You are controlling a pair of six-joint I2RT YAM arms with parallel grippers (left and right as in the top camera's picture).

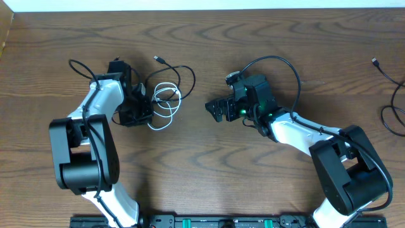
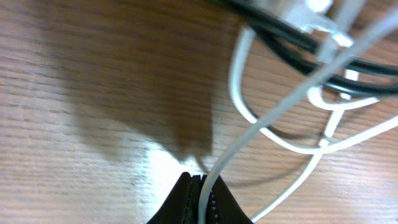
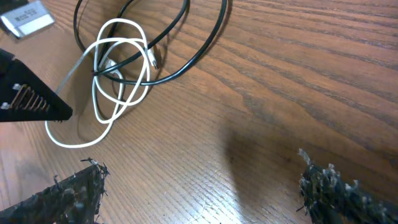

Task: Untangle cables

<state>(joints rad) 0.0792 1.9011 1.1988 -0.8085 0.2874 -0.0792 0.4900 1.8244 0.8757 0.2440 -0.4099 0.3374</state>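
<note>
My right gripper grabs the white cable by its loop (image 1: 179,98) next, which leaves the black cable (image 1: 193,78) free to untangle.
A white cable (image 1: 166,101) lies in loose loops left of the table's centre, tangled with a thin black cable (image 1: 183,73) that has a small plug end (image 1: 157,59). My left gripper (image 1: 149,107) is at the left side of the tangle, shut on a strand of the white cable (image 2: 249,134), which runs out from between its closed fingertips (image 2: 200,186). The black cable (image 2: 298,43) crosses over the white loops. My right gripper (image 1: 214,109) hovers open to the right of the tangle, nothing between its fingers (image 3: 68,193). The right wrist view shows the white loops (image 3: 94,99) and the black loop (image 3: 208,46).
Another black cable (image 1: 393,95) with a plug (image 1: 374,61) lies at the table's far right edge. A small white label (image 3: 28,17) sits on my left gripper. Both arm bases stand at the front edge beside a black rail (image 1: 209,221).
</note>
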